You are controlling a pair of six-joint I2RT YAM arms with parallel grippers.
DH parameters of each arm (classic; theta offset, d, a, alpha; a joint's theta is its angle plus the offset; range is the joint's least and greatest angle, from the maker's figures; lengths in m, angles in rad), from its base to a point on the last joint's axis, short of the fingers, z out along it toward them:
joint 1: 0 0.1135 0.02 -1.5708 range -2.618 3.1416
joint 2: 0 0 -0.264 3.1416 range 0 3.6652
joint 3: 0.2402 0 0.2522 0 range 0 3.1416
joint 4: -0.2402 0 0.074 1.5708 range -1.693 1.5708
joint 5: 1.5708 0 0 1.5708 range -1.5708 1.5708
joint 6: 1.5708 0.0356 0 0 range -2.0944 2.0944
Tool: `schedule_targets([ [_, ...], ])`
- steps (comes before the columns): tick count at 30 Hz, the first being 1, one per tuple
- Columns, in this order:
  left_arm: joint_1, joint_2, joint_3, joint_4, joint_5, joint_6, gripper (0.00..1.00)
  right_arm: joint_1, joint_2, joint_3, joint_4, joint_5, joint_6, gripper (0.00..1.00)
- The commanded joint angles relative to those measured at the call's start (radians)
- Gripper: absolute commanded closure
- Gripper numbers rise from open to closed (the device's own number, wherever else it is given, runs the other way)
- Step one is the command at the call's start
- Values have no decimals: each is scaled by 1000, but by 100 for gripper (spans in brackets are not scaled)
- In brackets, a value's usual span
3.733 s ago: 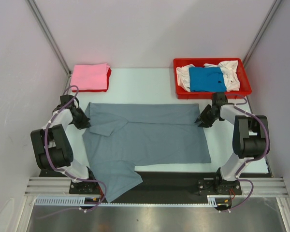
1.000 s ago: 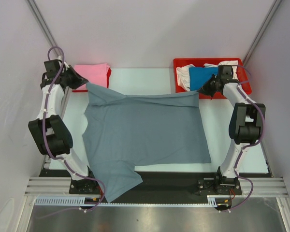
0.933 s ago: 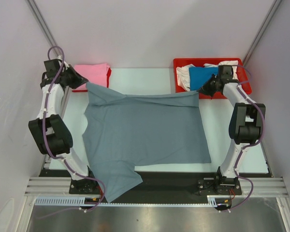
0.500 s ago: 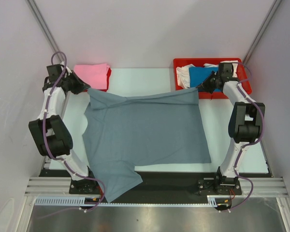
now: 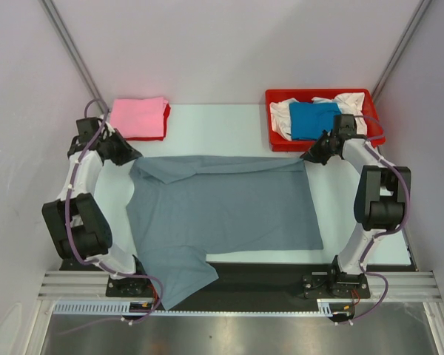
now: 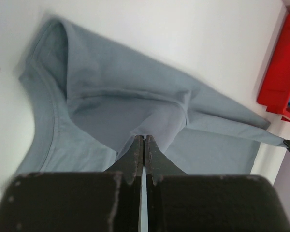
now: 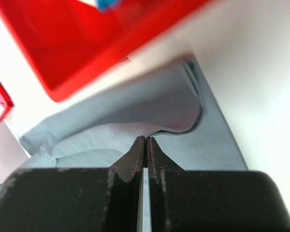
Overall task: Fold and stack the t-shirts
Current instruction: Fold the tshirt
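The corner would come down short near the far side if I opened now, so my right gripper needs to keep holding it and move about 7 cm back toward my base and about 3 cm down before letting go.
The slate grey t-shirt [image 5: 222,211] lies spread across the table, its near sleeve hanging over the front edge. My left gripper [image 5: 131,157] is shut on the shirt's far left corner; the left wrist view shows the cloth [image 6: 121,111] pinched between the jaws. My right gripper [image 5: 308,157] is shut on the far right corner, with the cloth [image 7: 150,111] pinched in the right wrist view. The far edge is held over the table. A folded pink t-shirt [image 5: 138,117] lies on a red one at the back left. Blue [image 5: 314,119] and white [image 5: 353,107] t-shirts lie in the tray.
The red plastic tray [image 5: 377,137] stands at the back right, just behind my right gripper; its wall fills the top of the right wrist view [image 7: 53,48]. White enclosure walls stand on both sides and at the back.
Both grippers had lifted the shirt's far edge up and back towards the wall. Over the last second they have come down and forward, and the far edge now hangs lower.
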Motion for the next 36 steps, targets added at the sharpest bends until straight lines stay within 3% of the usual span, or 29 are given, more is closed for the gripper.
schedule_targets([
  [1,10,-77,-43,-22,-33,40,99,-9,-72,-44,-9,17,-32,100],
  [21,55,-192,-227,-68,-127,43,99,3,-106,-150,-129,63,-89,99],
  [23,55,-186,-248,-59,-125,46,94,5,-96,-158,-126,63,-97,97],
  [25,55,-179,-249,-73,-157,58,80,6,-91,-155,-143,67,-104,94],
  [26,55,-177,-242,-88,-171,67,75,6,-95,-152,-152,83,-121,86],
  [27,55,-183,-235,-96,-185,75,61,6,-103,-147,-157,87,-135,81],
  [28,55,-189,-217,-112,-200,96,58,6,-112,-147,-161,93,-152,76],
  [29,55,-197,-206,-119,-235,106,55,6,-132,-145,-160,121,-179,65],
  [32,56,-217,-141,-107,-291,110,38,6,-137,-142,-105,120,-195,51],
  [33,55,-211,-121,-97,-282,100,29,14,-113,-138,-82,118,-195,50],
  [36,52,-113,-57,-42,-231,75,26,40,-15,-86,-16,107,-227,48],
])
